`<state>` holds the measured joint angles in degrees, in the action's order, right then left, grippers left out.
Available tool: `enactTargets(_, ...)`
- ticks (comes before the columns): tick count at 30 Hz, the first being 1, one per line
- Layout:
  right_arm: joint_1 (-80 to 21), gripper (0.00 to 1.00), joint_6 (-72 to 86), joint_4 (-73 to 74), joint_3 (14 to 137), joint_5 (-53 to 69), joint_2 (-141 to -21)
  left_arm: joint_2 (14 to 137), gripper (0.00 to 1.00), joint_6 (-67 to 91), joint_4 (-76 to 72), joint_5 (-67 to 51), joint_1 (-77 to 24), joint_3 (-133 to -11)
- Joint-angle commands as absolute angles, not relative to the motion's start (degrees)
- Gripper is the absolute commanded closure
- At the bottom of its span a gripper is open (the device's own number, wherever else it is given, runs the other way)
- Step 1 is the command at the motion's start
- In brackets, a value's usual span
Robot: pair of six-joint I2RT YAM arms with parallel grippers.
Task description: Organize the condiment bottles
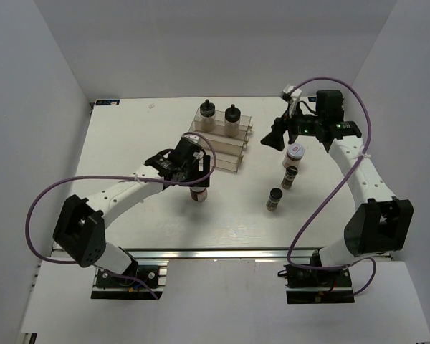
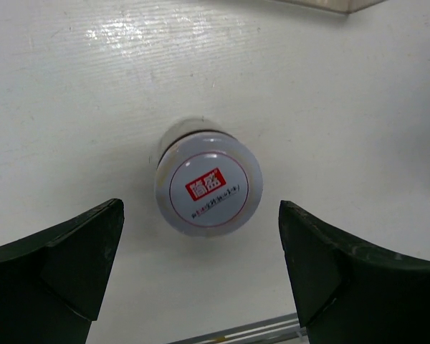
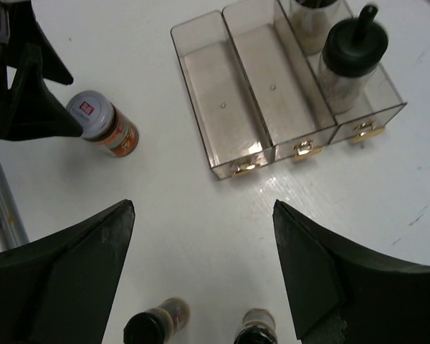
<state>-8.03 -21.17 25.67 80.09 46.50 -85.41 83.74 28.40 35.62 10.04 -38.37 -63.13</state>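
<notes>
My left gripper grabs the jar by its white lid (image 2: 208, 185) next, which leaves the jar's dark body free for the rack.
A squat dark jar with a white red-labelled lid (image 2: 208, 185) stands on the table, directly below my open left gripper (image 2: 201, 208), whose fingers are apart from it on both sides. In the top view the jar (image 1: 199, 192) is in front of the rack, under the left gripper (image 1: 196, 178). Two whitish bottles with black caps (image 1: 207, 115) (image 1: 232, 118) stand in the rack's back row. My right gripper (image 1: 274, 136) is open and empty, right of the rack. The second jar (image 1: 295, 153) and two slim shakers (image 1: 289, 177) (image 1: 274, 198) stand beneath and in front of it.
The clear stepped rack (image 1: 218, 154) sits at mid-table; its front and middle rows (image 3: 229, 93) hold nothing. The right wrist view shows the open right gripper (image 3: 203, 208), the first jar (image 3: 100, 125), both shakers (image 3: 154, 326) (image 3: 258, 330) and two capped bottles (image 3: 351, 61).
</notes>
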Motion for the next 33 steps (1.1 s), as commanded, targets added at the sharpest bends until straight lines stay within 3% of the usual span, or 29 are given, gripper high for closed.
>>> enactTargets(1, -7.56, 0.17, -20.48, 26.81, 78.66, 47.46, -83.41, 85.16, 0.02, 27.25, 36.12, 13.97, -39.02, -67.14)
enactTargets(23, -7.56, 0.18, -19.34, 25.84, 77.26, 46.23, -82.35, 94.13, 0.14, 28.12, 39.72, 14.41, -42.71, -71.19)
enactTargets(30, -7.65, 0.18, -19.86, 26.54, 76.99, 46.32, -82.35, 95.62, 0.28, 28.39, 41.57, 17.84, -43.24, -73.30)
enactTargets(33, -7.56, 0.19, -20.13, 26.89, 76.64, 46.49, -82.09, 95.89, 0.40, 28.13, 41.66, 18.37, -43.24, -73.83)
